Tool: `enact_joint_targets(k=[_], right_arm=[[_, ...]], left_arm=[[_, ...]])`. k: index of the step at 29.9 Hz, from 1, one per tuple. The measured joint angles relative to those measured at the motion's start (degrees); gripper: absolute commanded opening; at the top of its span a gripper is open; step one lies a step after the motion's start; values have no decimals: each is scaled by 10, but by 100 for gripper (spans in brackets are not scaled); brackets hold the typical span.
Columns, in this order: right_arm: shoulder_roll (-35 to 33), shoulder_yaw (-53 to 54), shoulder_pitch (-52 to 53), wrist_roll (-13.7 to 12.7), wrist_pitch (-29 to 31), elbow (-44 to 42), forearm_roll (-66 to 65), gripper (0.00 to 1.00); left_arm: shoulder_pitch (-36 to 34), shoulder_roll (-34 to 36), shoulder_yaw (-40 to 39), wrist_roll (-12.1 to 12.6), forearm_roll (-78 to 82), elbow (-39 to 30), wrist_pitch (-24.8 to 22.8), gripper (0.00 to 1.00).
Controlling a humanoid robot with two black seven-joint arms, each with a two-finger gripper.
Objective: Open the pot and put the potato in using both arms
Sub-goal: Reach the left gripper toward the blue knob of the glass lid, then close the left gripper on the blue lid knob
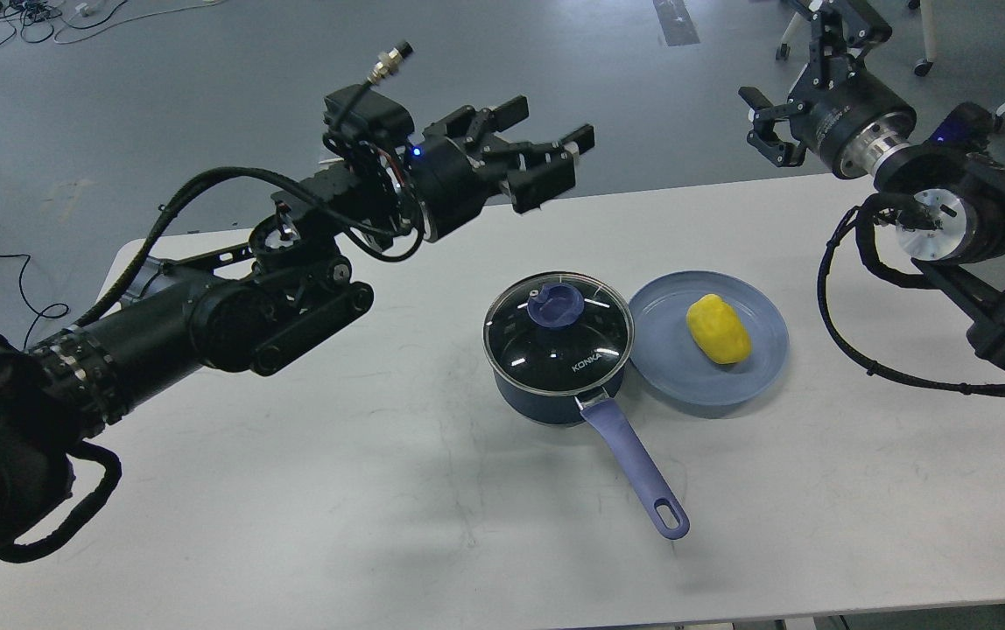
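The pot needs to be opened for the potato [718, 329], so the left gripper should next grab the glass lid by its blue knob [553, 305].
A dark blue pot [555, 385] stands near the middle of the white table [292, 455], with a glass lid [559, 337] on it that has a blue knob [553, 305]. Its blue handle [634, 468] points toward the front right. A yellow potato [718, 329] lies on a blue plate [669, 367] just right of the pot. My left gripper [555, 140] is open and empty, high above the table, behind and left of the pot. My right gripper [804, 52] is open and empty, raised beyond the table's far right edge.
The grey floor lies beyond the table, with cables [3, 17] at the far left and chair legs [927, 39] at the far right. My right arm's black cable [844, 332] hangs over the table right of the plate.
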Motion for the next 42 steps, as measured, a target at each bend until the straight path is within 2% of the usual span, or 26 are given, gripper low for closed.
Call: enact_joint_targets(k=[5, 11, 22, 42], right_arm=[[-18, -46, 14, -24, 0, -2, -3, 100], [-27, -57, 17, -28, 0, -4, -4, 100], [-32, -62, 17, -35, 0, -5, -3, 100], [-33, -63, 18, -35, 0, -4, -3, 100]], left_arm=[[3, -6, 41, 6, 56, 3, 22, 99], [14, -11, 90, 8, 83, 3, 41, 99], [68, -12, 90, 8, 86, 7, 46, 99], [91, -15, 89, 7, 72, 37, 46, 98]])
